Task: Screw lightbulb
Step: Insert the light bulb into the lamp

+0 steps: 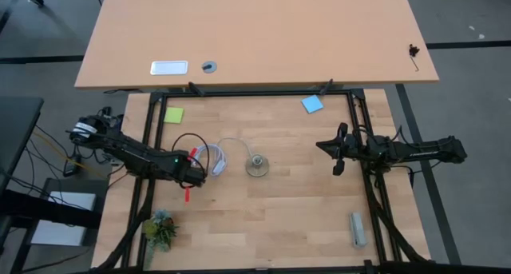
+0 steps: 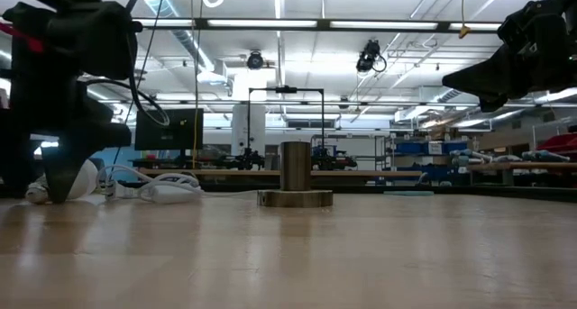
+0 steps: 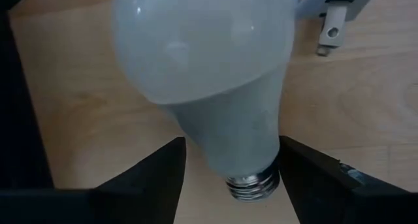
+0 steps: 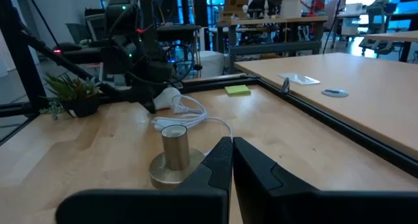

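Next, my left gripper grabs the lightbulb [image 3: 202,61] by its tapered part's narrow end [image 3: 245,160], to screw the lightbulb into the metal socket base.
The white lightbulb [image 3: 202,61] lies on its side on the wooden table, its silvery screw neck [image 3: 253,185] toward my left wrist; it also shows in the high view [image 1: 217,168] and the low view [image 2: 86,178]. My left gripper [image 3: 232,162] is low at the table, open, with one finger on each side of the bulb's tapered part. The round metal socket base [image 1: 257,166] stands upright right of the bulb, with its white cable [image 1: 223,146] looped behind. My right gripper [image 1: 339,150] is shut and empty, raised above the table right of the socket [image 4: 175,160]. My left gripper's fingers [image 3: 163,172] stand on either side of the bulb's tapered part [image 3: 228,139], just ahead of the screw neck, pointing steeply down and low over the table. I cannot tell whether they touch it. The bulb rests on the table.
The cable's white plug [image 3: 336,15] lies just beyond the bulb. A green note [image 1: 174,114] and a blue note [image 1: 312,105] lie at the far edge. A small plant [image 1: 160,230] and a grey object [image 1: 358,228] sit near the front. A second tabletop [image 1: 255,34] lies beyond.
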Robot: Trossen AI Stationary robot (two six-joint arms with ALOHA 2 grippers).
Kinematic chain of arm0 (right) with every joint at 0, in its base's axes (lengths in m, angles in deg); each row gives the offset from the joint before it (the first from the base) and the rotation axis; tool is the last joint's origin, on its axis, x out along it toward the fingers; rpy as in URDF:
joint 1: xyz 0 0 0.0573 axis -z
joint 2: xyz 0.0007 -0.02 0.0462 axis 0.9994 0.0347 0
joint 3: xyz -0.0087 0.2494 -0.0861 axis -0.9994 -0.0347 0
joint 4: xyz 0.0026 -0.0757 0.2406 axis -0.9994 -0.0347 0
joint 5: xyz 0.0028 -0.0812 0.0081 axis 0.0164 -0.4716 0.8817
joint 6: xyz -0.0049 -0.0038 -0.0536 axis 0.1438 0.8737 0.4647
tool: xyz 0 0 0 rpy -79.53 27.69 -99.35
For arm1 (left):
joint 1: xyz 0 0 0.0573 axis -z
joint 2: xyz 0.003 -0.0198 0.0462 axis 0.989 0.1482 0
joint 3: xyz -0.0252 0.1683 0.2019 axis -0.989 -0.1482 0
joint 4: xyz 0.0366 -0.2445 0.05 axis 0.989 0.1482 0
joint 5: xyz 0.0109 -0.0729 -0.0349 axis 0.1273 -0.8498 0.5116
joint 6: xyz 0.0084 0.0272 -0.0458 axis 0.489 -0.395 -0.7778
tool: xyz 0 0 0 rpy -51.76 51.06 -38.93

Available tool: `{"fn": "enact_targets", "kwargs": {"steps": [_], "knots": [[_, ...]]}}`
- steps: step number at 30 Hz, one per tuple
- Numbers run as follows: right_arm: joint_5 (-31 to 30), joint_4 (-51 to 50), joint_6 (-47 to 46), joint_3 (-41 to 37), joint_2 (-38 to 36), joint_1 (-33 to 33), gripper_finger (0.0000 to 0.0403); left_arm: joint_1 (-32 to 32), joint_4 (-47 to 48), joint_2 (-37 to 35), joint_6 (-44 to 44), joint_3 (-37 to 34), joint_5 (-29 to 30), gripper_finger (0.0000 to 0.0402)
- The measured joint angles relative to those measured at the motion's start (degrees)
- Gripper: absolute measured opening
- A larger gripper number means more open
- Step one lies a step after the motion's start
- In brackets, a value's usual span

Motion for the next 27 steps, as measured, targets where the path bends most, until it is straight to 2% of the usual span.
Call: {"fn": "enact_targets", "kwargs": {"steps": [6,17,22,27], "knots": [[0.0,0.0,0.0,0.0,0.0,0.0,0.0023,0.0,-0.5,0.0,1.7,-0.1,0.4,0.0218],[0.0,0.0,0.0,0.0,0.0,0.0,0.0023,0.1,-0.3,0.2,8.0,2.1,-0.1,0.0098],[0.0,0.0,0.0,0.0,0.0,0.0,0.0023,0.1,5.2,0.2,10.4,5.7,-0.9,0.0098],[0.0,0.0,0.0,0.0,0.0,0.0,0.0023,1.0,15.4,0.2,12.9,13.2,-1.7,0.0111]]}}
